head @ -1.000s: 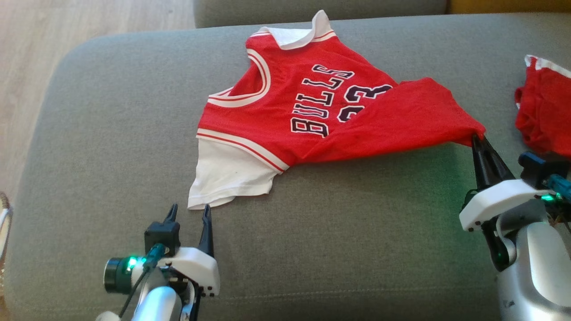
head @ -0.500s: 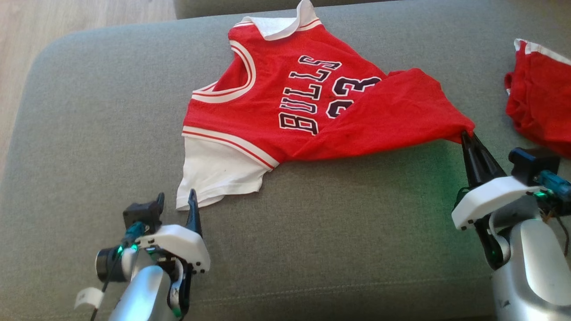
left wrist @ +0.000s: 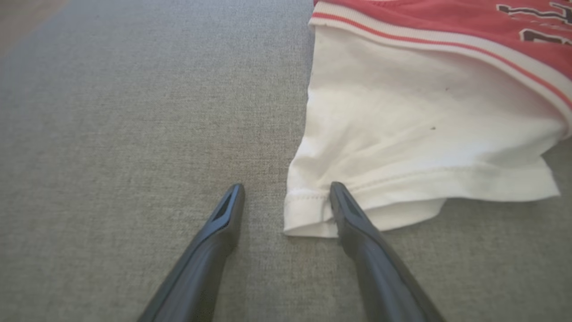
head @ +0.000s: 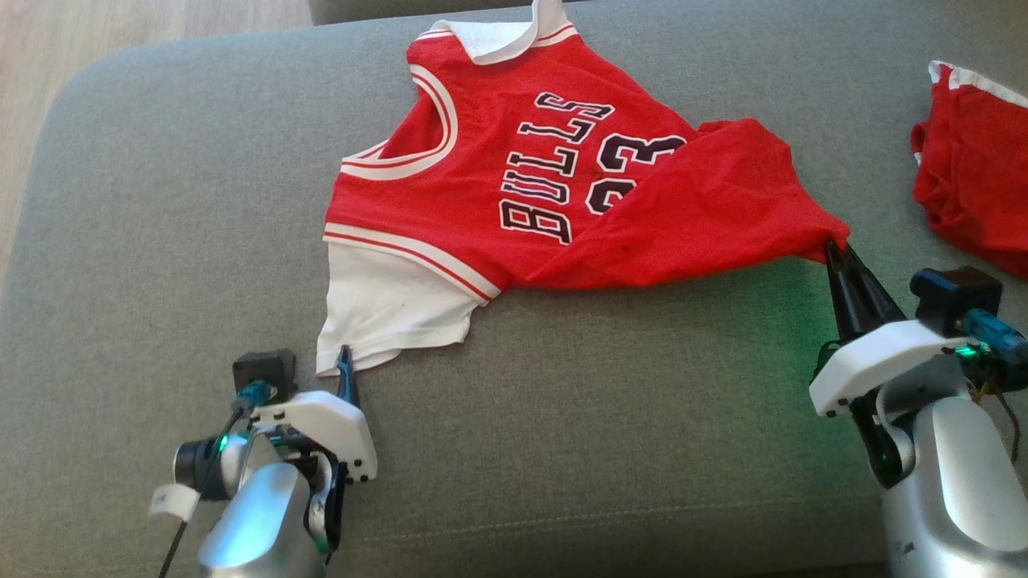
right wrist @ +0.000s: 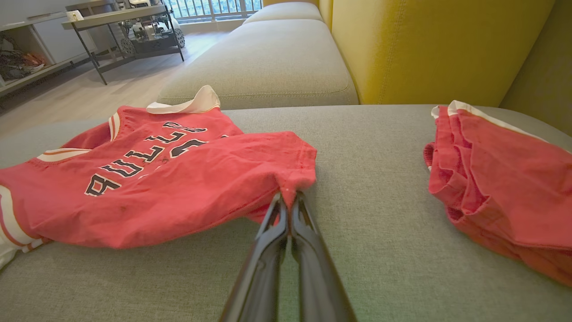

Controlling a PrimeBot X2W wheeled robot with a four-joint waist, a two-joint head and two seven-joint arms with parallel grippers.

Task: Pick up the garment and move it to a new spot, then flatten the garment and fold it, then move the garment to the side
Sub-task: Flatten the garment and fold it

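Note:
I will next take hold of the sleeve by its hem corner (head: pixel 333 364) with my left gripper, where the sleeve's edge lifts a little. The white cloth (head: pixel 397 297) is lying flat on the cushion.
The garment (head: pixel 554 185) is a red BULLS jersey with white sleeves, spread on the grey sofa cushion (head: pixel 161 241). My right gripper (head: pixel 835 250) is shut on its red hem corner (right wrist: pixel 292 185), which is pulled taut and folded over the number. At the near left, my left gripper (head: pixel 321 369) stands open around the white sleeve's corner (left wrist: pixel 308 214): in the left wrist view its right finger (left wrist: pixel 353 219) lies on the sleeve hem and its left finger (left wrist: pixel 225 214) rests on bare cushion.
A second red garment (head: pixel 972 185) lies bunched at the cushion's right end. A yellow backrest (right wrist: pixel 424 44) rises behind, with another grey seat (right wrist: pixel 268 62) beyond. Wooden floor (head: pixel 120 24) lies off the cushion's far left edge.
My left gripper has moved forward to the white sleeve's corner, which now sits between its fingers. The head camera has shifted. My right gripper keeps its hold on the hem.

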